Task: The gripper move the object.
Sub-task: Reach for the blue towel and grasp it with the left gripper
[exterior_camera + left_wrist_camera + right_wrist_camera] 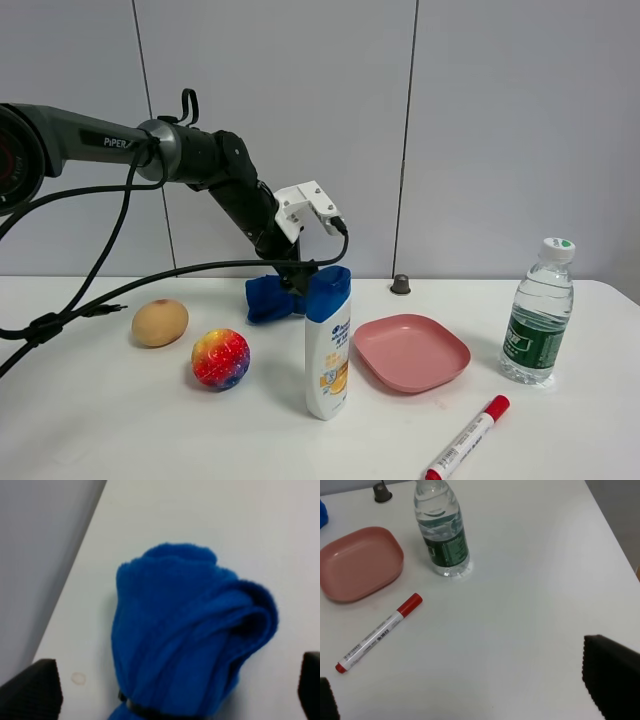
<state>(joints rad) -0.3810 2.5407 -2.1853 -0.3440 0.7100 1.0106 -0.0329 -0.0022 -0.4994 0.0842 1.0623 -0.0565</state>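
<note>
The fingers of my left gripper end near the cloth's upper side [264,286] [172,675], short of the table, so the gripper needs to go lower before it closes on the blue cloth.
A rolled blue cloth [268,298] lies on the white table near the back wall, just behind a white shampoo bottle [328,345] with a blue cap. My left gripper [291,284] reaches down over the cloth. In the left wrist view the cloth [190,640] fills the space between the two black fingers [35,690], which stand wide apart on either side of it; a dark band wraps its middle. My left gripper [180,692] is open. My right gripper [470,695] is open and empty over bare table and is out of the exterior view.
A tan oval object [160,323] and a multicoloured ball [221,358] sit left of the shampoo bottle. A pink plate [411,352], a water bottle [538,315] and a red-capped marker [468,438] lie to the right. A small dark knob [401,285] stands by the wall.
</note>
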